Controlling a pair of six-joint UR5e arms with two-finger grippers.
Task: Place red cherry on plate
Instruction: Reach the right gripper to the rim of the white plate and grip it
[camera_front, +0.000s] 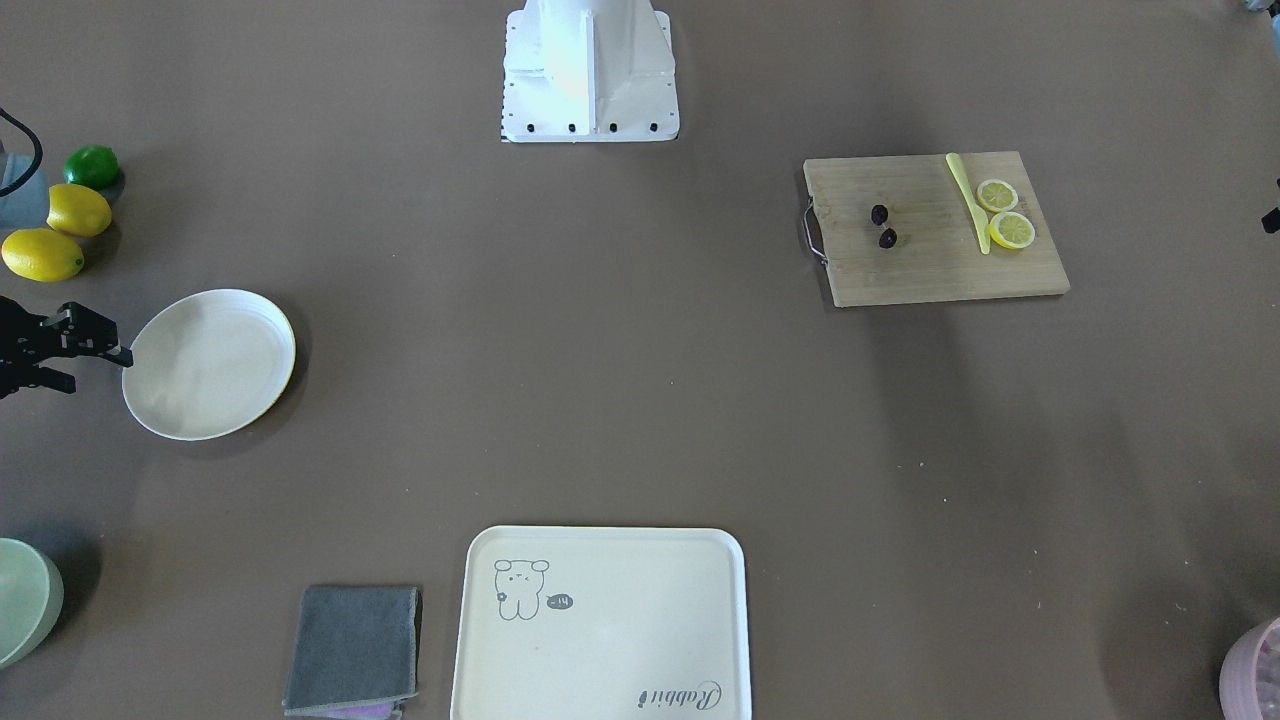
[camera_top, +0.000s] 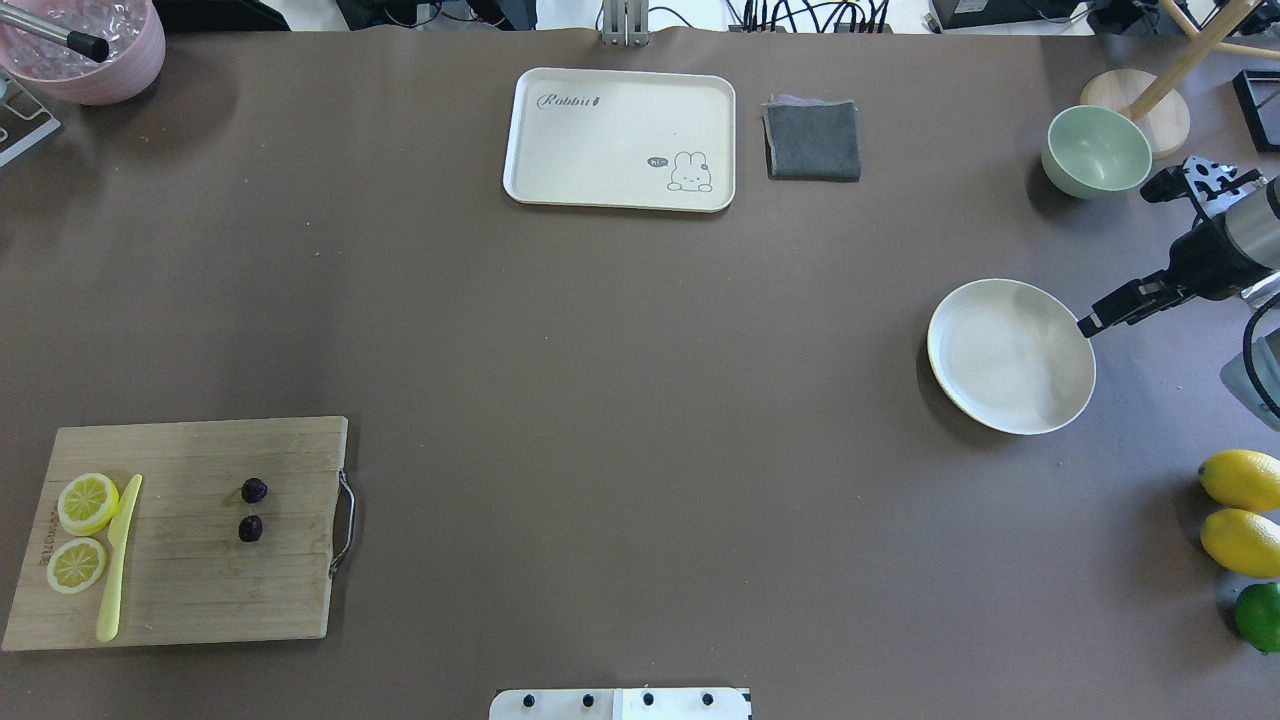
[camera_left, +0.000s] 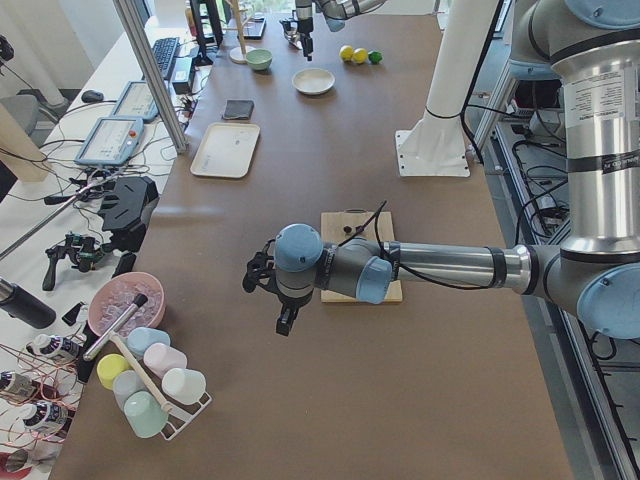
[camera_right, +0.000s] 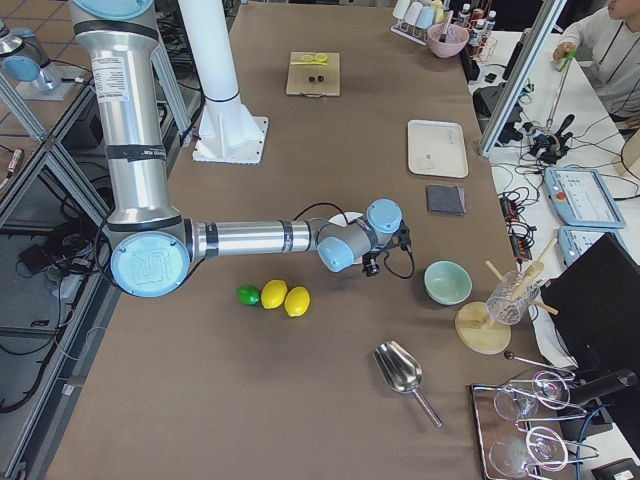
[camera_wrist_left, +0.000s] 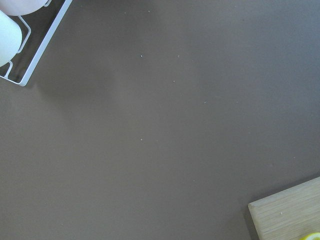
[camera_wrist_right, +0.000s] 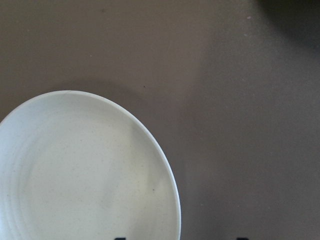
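Observation:
The right gripper will next grab the plate by its thin raised rim, because the round plate is wider than the robot's open fingers.
The dark cherry, two tiny near-black fruits, lies on a wooden cutting board on my left side, also seen in the overhead view as the cherry. The round cream plate sits bare far across the table on my right. My right gripper hovers at the plate's outer rim, open, with nothing between its fingers. The right wrist view looks down on the plate. My left gripper shows in the left side view, and its fingertips at the front view's right edge, off the board's outer end; it is open.
Two lemon slices and a yellow knife share the board. Two lemons and a lime lie near the plate, as does a green bowl. A cream tray and grey cloth sit at the far edge.

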